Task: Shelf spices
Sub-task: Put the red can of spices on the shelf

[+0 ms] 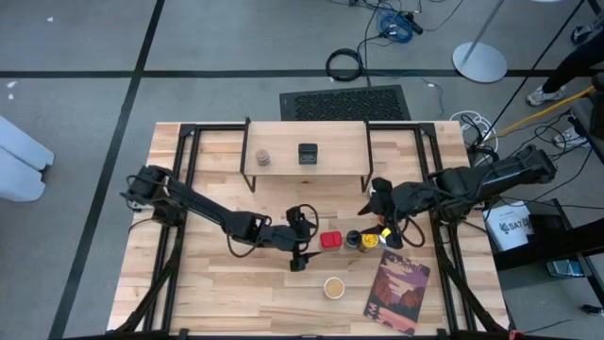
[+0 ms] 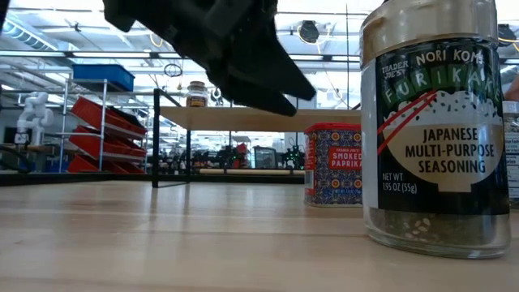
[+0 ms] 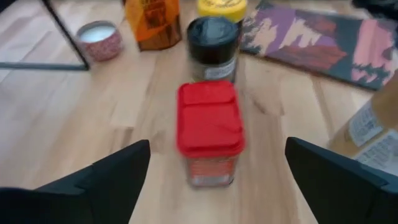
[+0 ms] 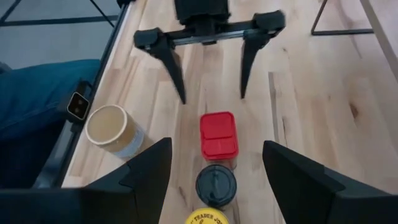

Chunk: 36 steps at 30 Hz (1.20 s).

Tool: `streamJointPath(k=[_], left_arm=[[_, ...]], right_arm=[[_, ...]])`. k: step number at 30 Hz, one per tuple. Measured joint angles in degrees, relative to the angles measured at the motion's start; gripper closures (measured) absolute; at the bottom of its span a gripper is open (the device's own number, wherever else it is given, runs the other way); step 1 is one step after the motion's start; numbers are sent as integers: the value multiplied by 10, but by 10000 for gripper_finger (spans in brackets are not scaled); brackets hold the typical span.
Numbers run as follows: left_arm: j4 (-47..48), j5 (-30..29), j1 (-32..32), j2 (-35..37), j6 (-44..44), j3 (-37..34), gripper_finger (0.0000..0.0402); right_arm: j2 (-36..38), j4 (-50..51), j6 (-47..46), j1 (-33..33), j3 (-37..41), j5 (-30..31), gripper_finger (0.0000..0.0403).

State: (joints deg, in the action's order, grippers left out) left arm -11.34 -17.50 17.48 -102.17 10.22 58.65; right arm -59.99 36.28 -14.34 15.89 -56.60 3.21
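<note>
I should next use my left gripper to hold the red-lidded paprika tin by its sides just under the red lid [image 1: 330, 243] to shelf it.
A row of spices stands mid-table: a red-lidded paprika tin [image 1: 329, 240], a black-lidded jar [image 1: 355, 239] and a yellow-topped jar [image 1: 371, 243], with an orange-labelled pack [image 3: 152, 22] behind. My left gripper [image 3: 217, 143] is open, its fingers either side of the red tin [image 3: 209, 134] and short of it. My right gripper [image 4: 216, 143] is open too, over the row's other end, facing the left gripper [image 4: 211, 62]. A tan-topped seasoning jar [image 1: 333, 287] stands alone. The shelf [image 1: 307, 151] holds a small jar [image 1: 263, 157] and a black tin [image 1: 308, 153].
A reddish-purple book [image 1: 397, 291] lies flat near the table's right near corner. A small white-topped tin [image 3: 97, 38] stands by a black shelf leg [image 3: 62, 31]. The tan-topped jar [image 2: 434, 130] fills the low view's right side. Bare wood lies toward the left near corner.
</note>
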Motion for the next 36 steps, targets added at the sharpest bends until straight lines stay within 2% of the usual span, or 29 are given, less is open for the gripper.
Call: streamJointPath(k=[4, 13, 18, 23, 36], left_arm=[[-46, -5, 3, -30, 0, 0, 17], [-71, -27, -4, -75, -2, 0, 17], [-105, -27, -10, -88, -3, 0, 17], [-122, -1, -13, -98, -2, 0, 21], [-151, 9, -18, -101, -2, 0, 114]], right_arm=[[0, -19, 0, 0, 9, 0, 163], [0, -19, 0, 0, 12, 0, 163], [0, -18, 2, 0, 12, 0, 163], [0, -18, 4, 0, 12, 0, 163], [0, -17, 4, -1, 12, -1, 163]])
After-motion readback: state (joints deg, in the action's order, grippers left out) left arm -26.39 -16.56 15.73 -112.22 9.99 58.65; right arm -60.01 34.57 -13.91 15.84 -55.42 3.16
